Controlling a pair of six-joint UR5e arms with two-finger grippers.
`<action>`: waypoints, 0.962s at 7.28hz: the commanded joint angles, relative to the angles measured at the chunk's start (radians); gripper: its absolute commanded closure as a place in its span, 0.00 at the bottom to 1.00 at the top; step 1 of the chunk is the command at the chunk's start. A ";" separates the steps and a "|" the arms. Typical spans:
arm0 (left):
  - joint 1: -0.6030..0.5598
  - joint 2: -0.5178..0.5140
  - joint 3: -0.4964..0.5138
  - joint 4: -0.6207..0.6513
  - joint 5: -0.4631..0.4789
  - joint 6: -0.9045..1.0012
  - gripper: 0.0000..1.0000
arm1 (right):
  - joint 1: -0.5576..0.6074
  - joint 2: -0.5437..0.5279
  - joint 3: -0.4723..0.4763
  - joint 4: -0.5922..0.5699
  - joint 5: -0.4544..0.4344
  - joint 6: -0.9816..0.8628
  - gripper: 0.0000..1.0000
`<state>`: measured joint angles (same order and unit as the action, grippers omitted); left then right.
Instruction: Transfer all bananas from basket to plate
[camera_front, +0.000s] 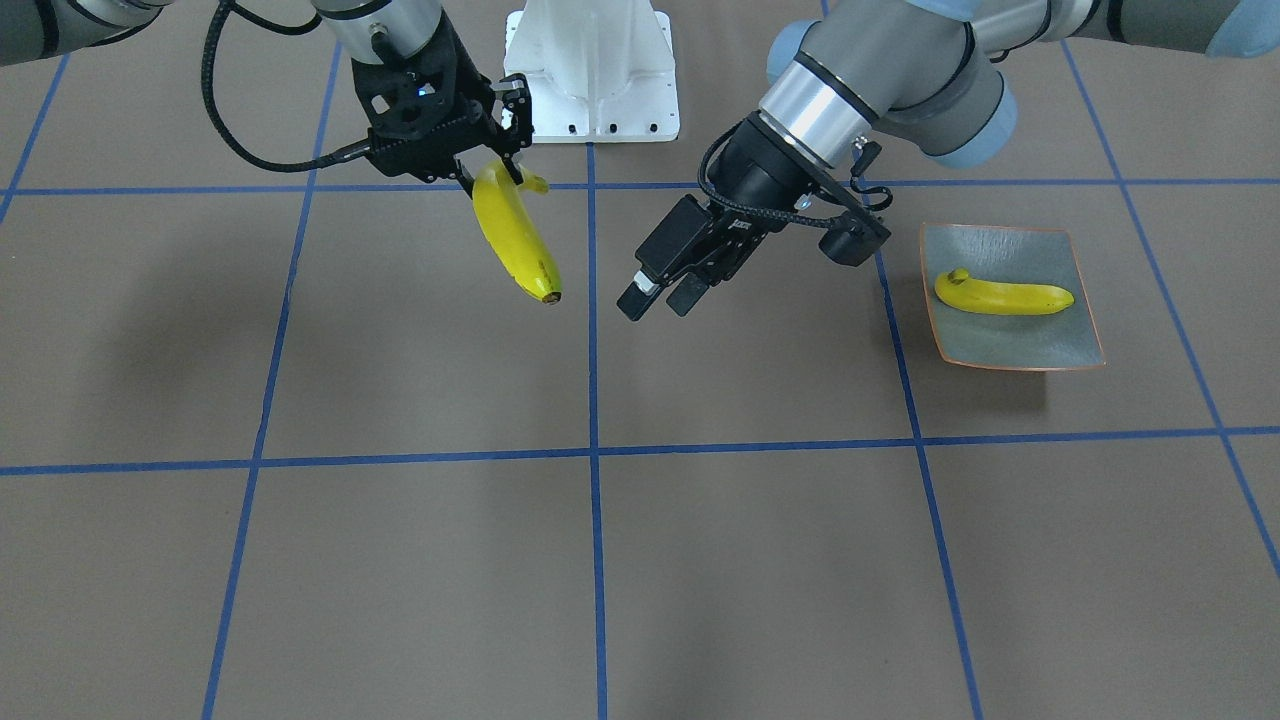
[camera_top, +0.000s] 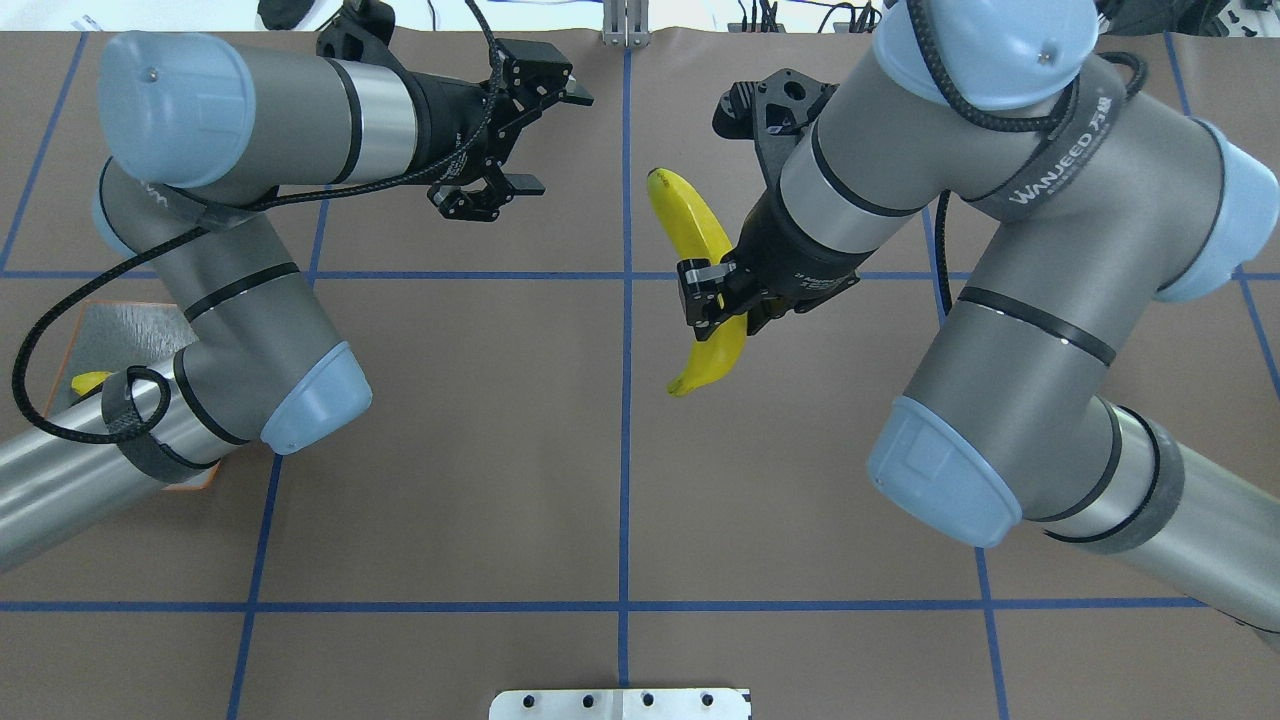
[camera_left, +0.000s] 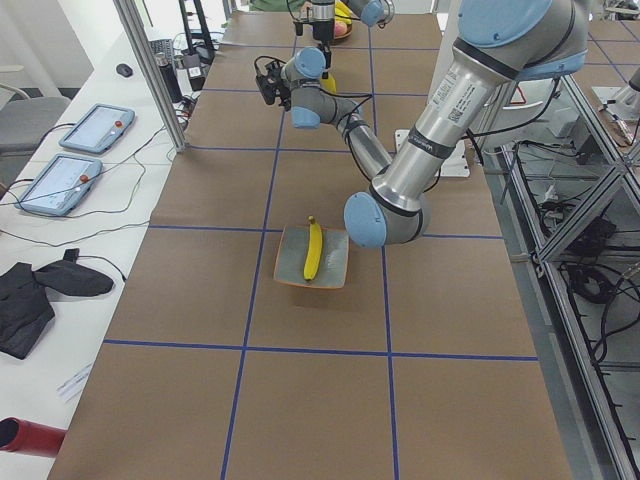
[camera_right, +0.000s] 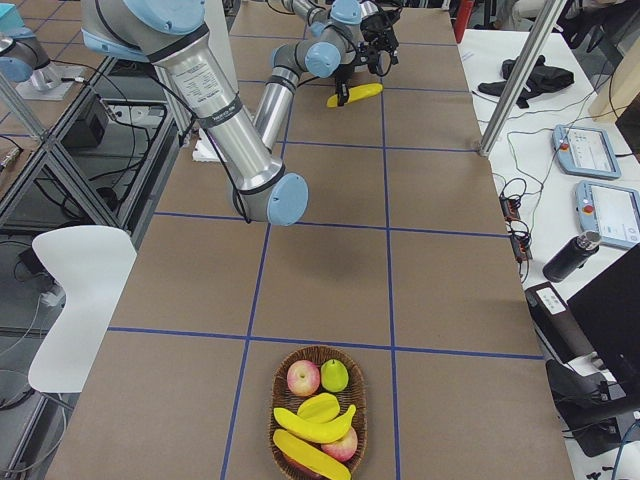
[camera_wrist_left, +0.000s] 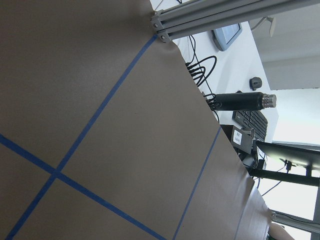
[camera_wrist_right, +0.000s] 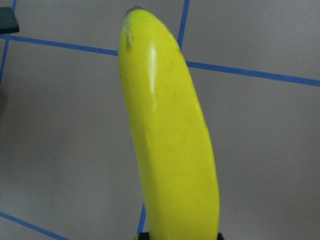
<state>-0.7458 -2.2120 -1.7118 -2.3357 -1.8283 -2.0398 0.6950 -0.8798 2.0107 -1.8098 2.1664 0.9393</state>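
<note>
This banana should get onto the plate (camera_front: 1010, 345), so my left gripper will grab the banana by its dark-tipped end (camera_front: 535, 278) next.
My right gripper (camera_front: 497, 165) is shut on a yellow banana (camera_front: 515, 240) and holds it in the air above the table's middle; that banana (camera_wrist_right: 170, 140) fills the right wrist view. My left gripper (camera_front: 657, 300) hangs open and holds nothing, a short way from the banana's dark tip. A second banana (camera_front: 1003, 296) lies on the grey-green plate (camera_front: 1010, 345). In the overhead view my left arm hides most of the plate (camera_top: 110, 330). The wicker basket (camera_right: 318, 349) at the table's other end holds more bananas (camera_right: 315, 425).
Two red apples (camera_right: 303, 378) and a green fruit (camera_right: 334, 375) share the basket. The white robot base (camera_front: 592, 70) stands at the table's robot side. Blue tape lines cross the brown table (camera_front: 420, 560). Tablets and cables lie on a side bench (camera_left: 80, 150).
</note>
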 joint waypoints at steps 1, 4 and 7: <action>0.000 0.001 0.000 -0.059 0.000 -0.036 0.00 | -0.023 0.012 -0.012 0.001 0.000 0.001 1.00; 0.040 0.008 0.000 -0.060 0.001 -0.034 0.00 | -0.025 0.053 -0.044 0.001 0.000 0.003 1.00; 0.075 0.006 -0.008 -0.060 0.001 -0.036 0.00 | -0.025 0.070 -0.073 0.023 0.000 0.010 1.00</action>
<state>-0.6870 -2.2046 -1.7156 -2.3959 -1.8270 -2.0743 0.6704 -0.8186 1.9523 -1.7958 2.1660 0.9445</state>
